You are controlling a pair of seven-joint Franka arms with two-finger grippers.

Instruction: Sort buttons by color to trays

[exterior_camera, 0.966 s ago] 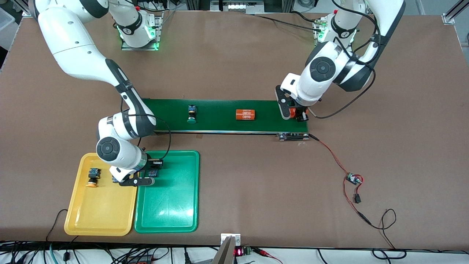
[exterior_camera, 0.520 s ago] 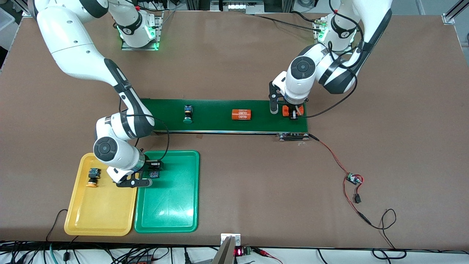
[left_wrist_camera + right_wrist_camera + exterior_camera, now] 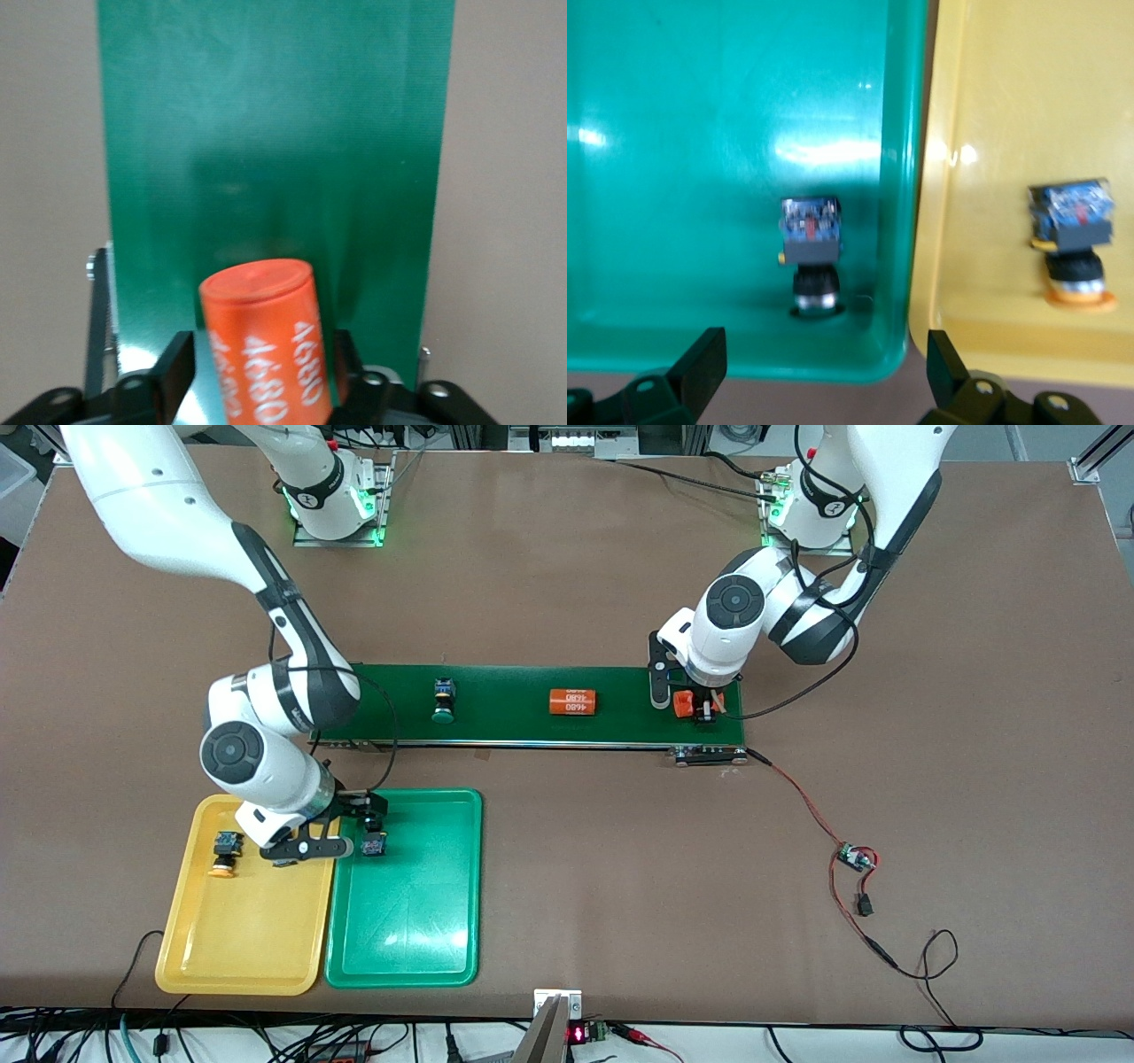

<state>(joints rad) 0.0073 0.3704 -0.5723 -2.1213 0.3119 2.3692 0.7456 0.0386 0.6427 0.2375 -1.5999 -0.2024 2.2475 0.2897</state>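
The right gripper grabs the button by its black neck behind the cap (image 3: 444, 705) next, to sort the green-capped button into the green tray (image 3: 407, 921).
My right gripper (image 3: 337, 828) (image 3: 822, 367) hangs open over the belt-side edge where the green tray (image 3: 407, 921) (image 3: 700, 133) meets the yellow tray (image 3: 239, 930) (image 3: 1028, 106). A button (image 3: 373, 844) (image 3: 811, 252) lies free in the green tray; its cap is green. A yellow-capped button (image 3: 223, 853) (image 3: 1072, 239) lies in the yellow tray. A green-capped button (image 3: 443, 698) rides the belt. My left gripper (image 3: 684, 701) (image 3: 261, 367) is over the belt's end by the left arm, open around an orange labelled cylinder (image 3: 680, 704) (image 3: 266, 345), with a gap beside one finger.
The dark-green conveyor belt (image 3: 514, 691) (image 3: 266, 133) carries a second orange cylinder (image 3: 571, 701) at its middle. A red-and-black wire runs from the belt's roller end (image 3: 706, 755) to a small circuit board (image 3: 855, 857) nearer the front camera.
The right gripper opened and rose, leaving the button in the green tray. The left gripper's fingers spread around the cylinder. Belt items drifted toward the right arm's end.
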